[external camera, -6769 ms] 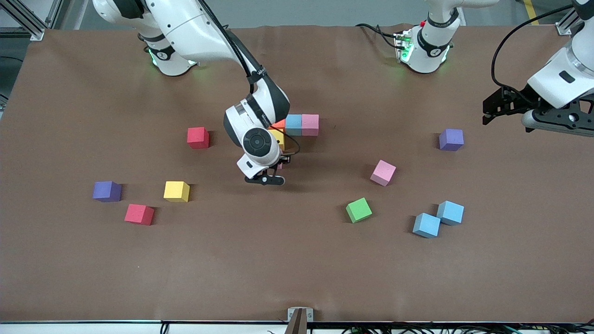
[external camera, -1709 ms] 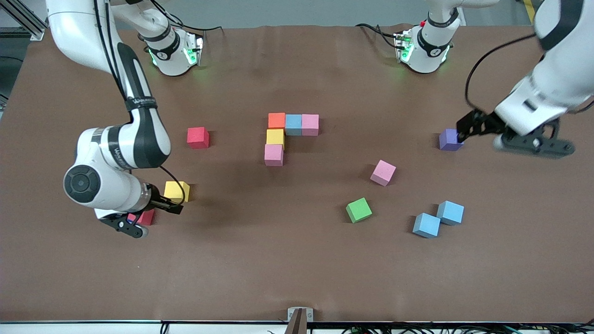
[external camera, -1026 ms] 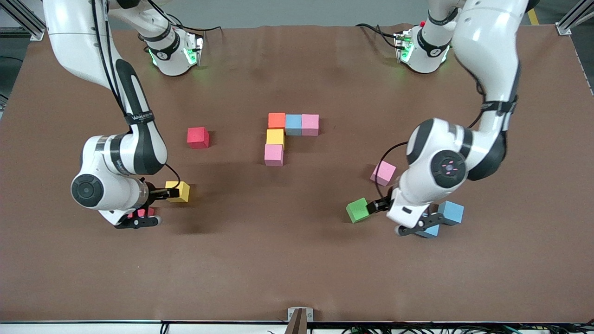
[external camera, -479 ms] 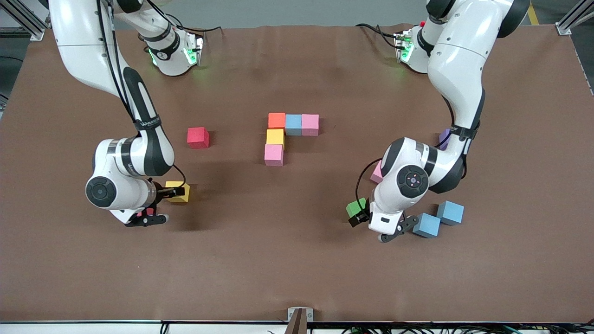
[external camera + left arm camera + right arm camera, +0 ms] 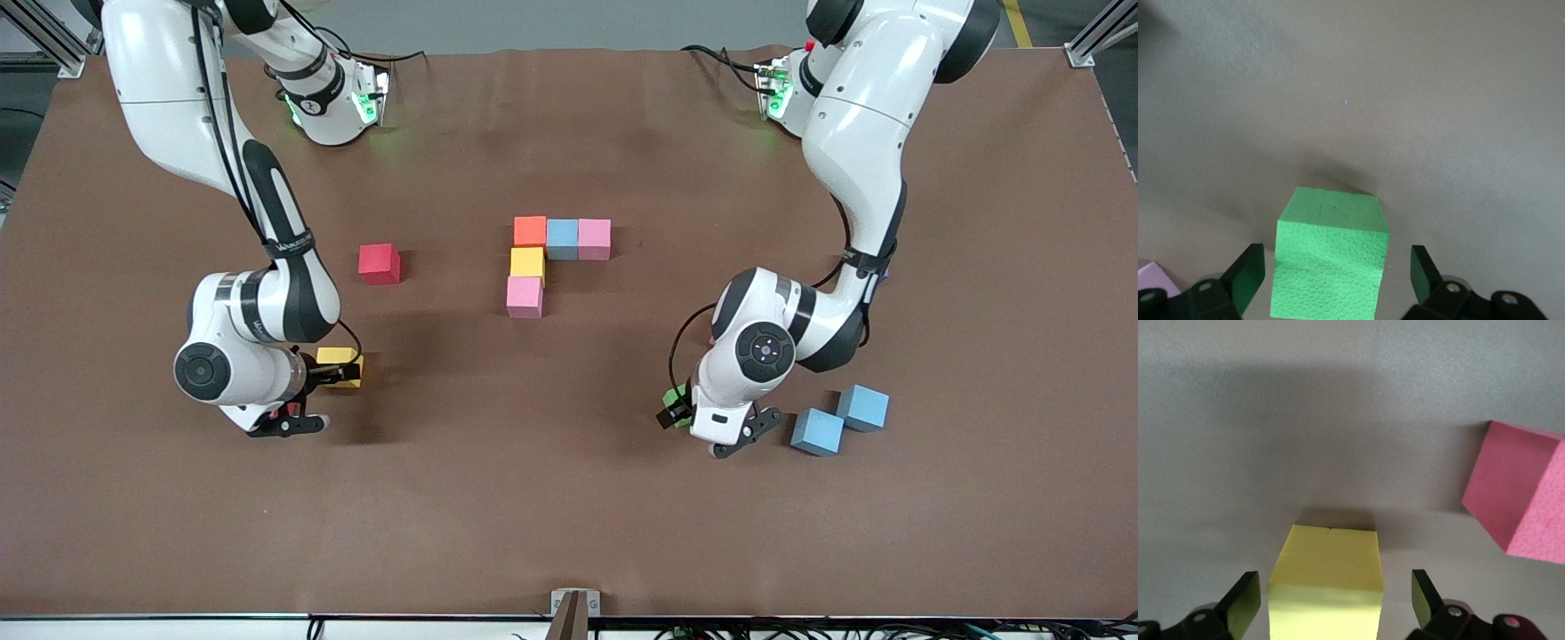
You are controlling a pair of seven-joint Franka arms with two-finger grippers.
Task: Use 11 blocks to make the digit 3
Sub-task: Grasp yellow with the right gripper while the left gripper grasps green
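Note:
My right gripper will next take hold of the loose yellow block by two opposite sides. It will then add this piece to the digit 3.
Five blocks form part of the digit 3 at mid-table: orange, light blue, pink, yellow and pink. My right gripper stands open around a loose yellow block, with a gap at each finger. My left gripper is open around the green block, touching neither side. A red block lies loose. Two light blue blocks sit beside the left arm.
The left arm's elbow hides most of a loose pink block and a purple cube. A red block peeks out under the right wrist. The table edge nearest the front camera carries a small metal bracket.
The left gripper has come down from high above the table to straddle the green block. The right gripper has slid forward around the yellow block.

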